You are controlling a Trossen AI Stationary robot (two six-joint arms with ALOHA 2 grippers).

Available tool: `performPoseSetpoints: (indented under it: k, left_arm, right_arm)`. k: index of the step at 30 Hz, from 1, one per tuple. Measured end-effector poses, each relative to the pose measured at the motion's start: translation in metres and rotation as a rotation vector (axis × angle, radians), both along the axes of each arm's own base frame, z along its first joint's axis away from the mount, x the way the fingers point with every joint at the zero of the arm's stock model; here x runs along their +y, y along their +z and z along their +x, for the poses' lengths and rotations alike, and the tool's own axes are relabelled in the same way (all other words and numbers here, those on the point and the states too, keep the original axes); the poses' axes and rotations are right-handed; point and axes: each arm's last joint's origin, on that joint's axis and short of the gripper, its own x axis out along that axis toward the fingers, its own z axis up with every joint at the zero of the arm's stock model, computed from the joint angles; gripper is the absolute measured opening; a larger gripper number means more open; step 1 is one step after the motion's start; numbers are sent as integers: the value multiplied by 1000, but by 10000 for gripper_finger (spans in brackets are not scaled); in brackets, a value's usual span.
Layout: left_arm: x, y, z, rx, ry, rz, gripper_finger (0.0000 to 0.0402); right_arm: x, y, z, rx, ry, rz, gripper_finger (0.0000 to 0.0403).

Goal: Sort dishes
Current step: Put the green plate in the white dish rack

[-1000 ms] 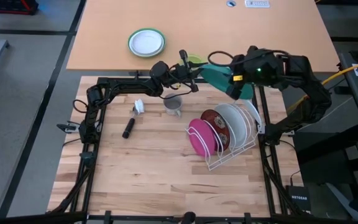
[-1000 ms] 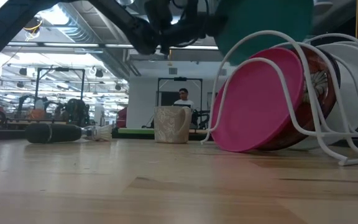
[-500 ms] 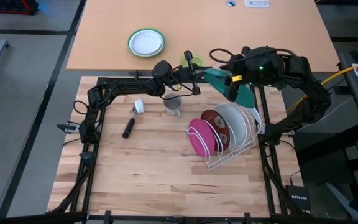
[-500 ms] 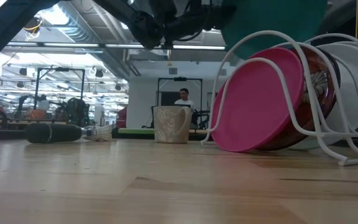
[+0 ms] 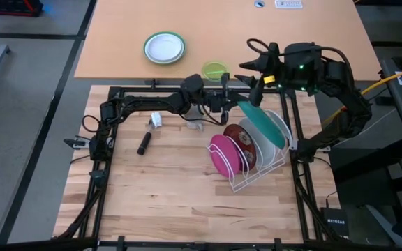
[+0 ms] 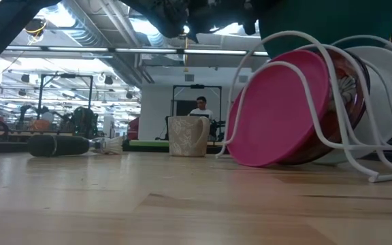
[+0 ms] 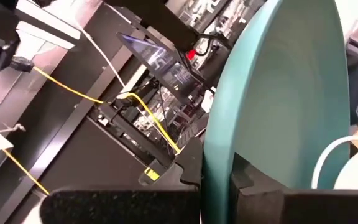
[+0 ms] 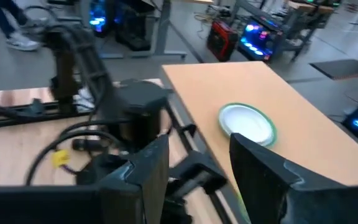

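The teal plate needs to stay in my left gripper until I lower it about 11 cm into the wire rack (image 5: 257, 164), because its far rim (image 5: 245, 107) slants past the white plate.
My left gripper (image 5: 232, 106) is shut on the larger teal-green plate (image 5: 260, 123), which stands tilted on edge over the far end of the white wire rack (image 5: 257, 164). The rack holds the pink plate (image 5: 223, 155), the dark red patterned plate (image 5: 241, 139) and the plain white plate (image 5: 274, 136), all on edge in its slots. In the low view the teal plate (image 6: 332, 20) shows at the top, above the pink plate (image 6: 284, 109). Its lower edge is hidden. My right gripper (image 5: 251, 73) is open and empty, just beyond the plate on its far side. My left gripper pinches the teal plate's rim (image 7: 219, 168) between its two fingers, one finger (image 7: 123, 202) on each face. The fingers come level from the table's left. The plate stands on edge, tilted, over the rack. I cannot tell whether it touches the rack.
A mug (image 5: 194, 120) stands under my left arm, with a brush (image 5: 145, 139) to its left. On the tan table beyond are a small lime-green bowl (image 5: 215, 70) and a small white plate with a green rim (image 5: 165, 47). A person (image 6: 199, 105) sits far behind.
My left gripper has carried the teal plate toward the table's right and near edges, from beside the bowl to over the rack, and the plate now stands steeper. My right gripper, on the plate before, is off it and has gone toward the far edge.
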Motion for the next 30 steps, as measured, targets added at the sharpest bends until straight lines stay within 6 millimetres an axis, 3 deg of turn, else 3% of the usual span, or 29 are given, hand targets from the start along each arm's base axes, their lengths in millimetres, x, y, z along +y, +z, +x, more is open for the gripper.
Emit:
performPoseSetpoints:
  k: [13, 30]
  left_arm:
    - [-6, -10, 4, 97, 5, 78, 6]
    - [-3, -38, 4, 356, -6, 130, 6]
  right_arm:
    - [0, -2, 3, 15, 9, 6, 172]
    - [-3, -21, 24, 147, 33, 5, 172]
